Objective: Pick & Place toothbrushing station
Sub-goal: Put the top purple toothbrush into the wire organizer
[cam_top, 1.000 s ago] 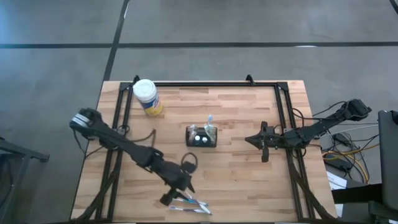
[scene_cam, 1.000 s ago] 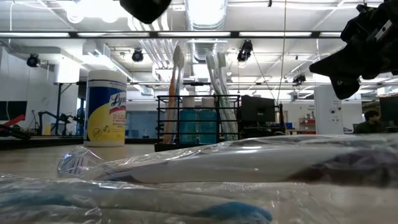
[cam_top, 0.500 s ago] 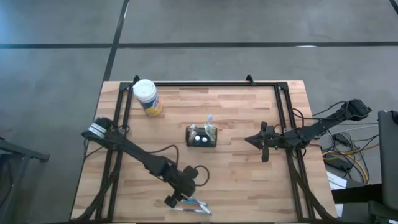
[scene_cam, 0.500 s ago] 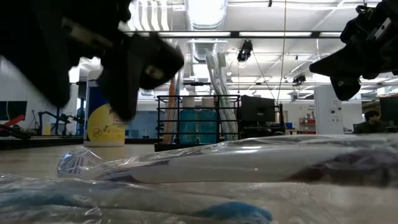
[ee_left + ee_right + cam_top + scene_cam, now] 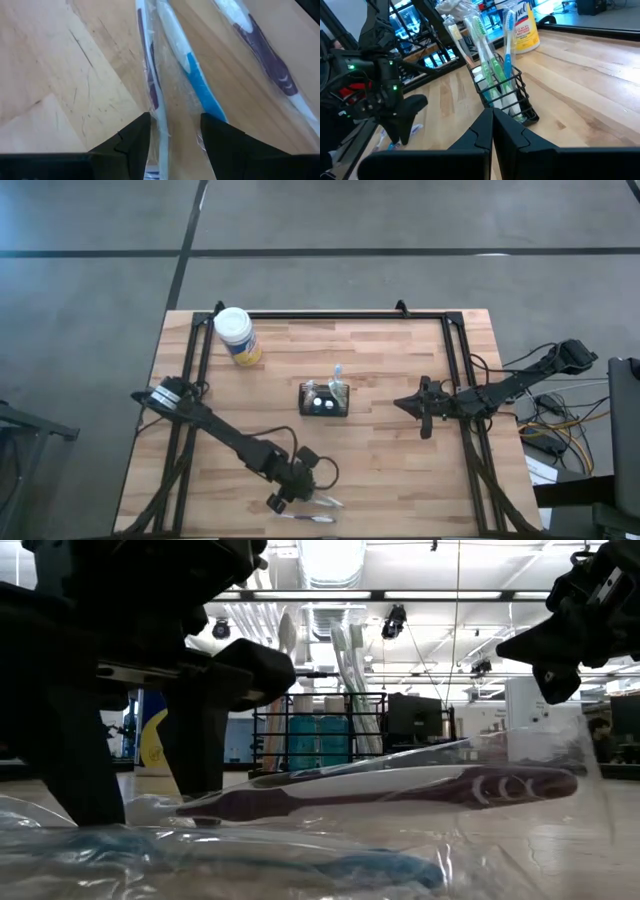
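Note:
Next, the left gripper grabs the purple wrapped toothbrush by its neck (image 5: 163, 131), to stand the toothbrush in the black wire-mesh caddy.
The black wire-mesh caddy (image 5: 325, 400) stands on its base mid-table, with several toothbrushes upright in it; it also shows in the right wrist view (image 5: 506, 95) and the low view (image 5: 320, 730). Three plastic-wrapped toothbrushes lie near the table's near edge: a blue-and-white one (image 5: 196, 85), a dark one (image 5: 150, 75) and a purple one (image 5: 265, 55). My left gripper (image 5: 175, 145) is open and low over them (image 5: 293, 502), its fingers on either side of the wrapped brushes. My right gripper (image 5: 492, 117) is shut and empty, held above the table right of the caddy (image 5: 402, 404). My left gripper comes from above, pointing down, its open fingers (image 5: 130, 145) on either side of the wrapped purple toothbrush (image 5: 165, 125), which lies next to the blue-and-white one. Whether the fingers touch the wrapper I cannot tell.
A yellow round tub with a white lid (image 5: 236, 335) stands at the far left of the table. A black frame rail (image 5: 340, 314) runs along the table's far edge and down both sides. Bare wood lies between the caddy and the wrapped toothbrushes.
My left gripper has gone down, over the wrapped toothbrushes, and now stands low at the table top. The wrapped purple toothbrush has shifted on the table and now lies next to the blue-and-white one.

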Motion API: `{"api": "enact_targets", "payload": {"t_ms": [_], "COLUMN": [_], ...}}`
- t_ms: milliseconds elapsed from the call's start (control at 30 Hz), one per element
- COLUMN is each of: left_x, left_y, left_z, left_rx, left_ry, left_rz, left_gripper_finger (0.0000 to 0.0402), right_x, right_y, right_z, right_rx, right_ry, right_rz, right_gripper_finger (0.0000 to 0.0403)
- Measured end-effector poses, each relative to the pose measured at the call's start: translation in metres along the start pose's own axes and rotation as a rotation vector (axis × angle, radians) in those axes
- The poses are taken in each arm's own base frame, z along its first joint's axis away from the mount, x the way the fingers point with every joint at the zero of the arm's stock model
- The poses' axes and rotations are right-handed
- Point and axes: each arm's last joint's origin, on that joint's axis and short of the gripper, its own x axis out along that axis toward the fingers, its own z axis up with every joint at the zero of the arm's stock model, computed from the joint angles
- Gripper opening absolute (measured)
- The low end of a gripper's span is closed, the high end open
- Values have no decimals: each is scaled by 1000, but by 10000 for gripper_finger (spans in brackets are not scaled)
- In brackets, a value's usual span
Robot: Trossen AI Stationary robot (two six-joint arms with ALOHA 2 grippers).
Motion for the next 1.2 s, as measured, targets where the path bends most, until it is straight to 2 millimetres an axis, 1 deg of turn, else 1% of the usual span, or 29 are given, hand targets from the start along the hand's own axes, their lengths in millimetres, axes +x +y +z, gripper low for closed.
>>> {"api": "enact_targets", "payload": {"t_ms": [133,233,333,433,500,600,633,800,900,1000,1200], "left_x": [-1,-5,-12,-16,-17,-15,-15,-16,-18,-24,-42], "left_y": [0,0,1,5,8,11,13,19,22,24,28], "left_z": [0,0,1,7,8,4,3,1,4,11,29], "left_rx": [40,64,81,82,79,88,91,92,98,130,173], "left_ry": [0,2,16,5,-1,26,28,36,53,73,147], "left_rz": [1,1,6,16,21,23,28,42,44,63,185], "left_gripper_finger": [178,163,130,88,58,16,9,15,14,6,4], "right_x": [0,0,0,0,0,0,0,0,0,0,-1], "right_y": [0,0,0,1,1,1,1,2,3,3,6], "right_z": [0,0,1,2,2,2,2,4,6,6,10], "right_rx": [0,-5,-24,-46,-57,-65,-68,-110,-134,-148,-161], "right_ry": [0,-2,-5,-15,-17,-18,-18,-40,-56,-58,-96], "right_rz": [0,1,3,7,6,5,5,15,22,22,51], "right_gripper_finger": [8,8,8,8,8,8,8,8,8,8,8]}}
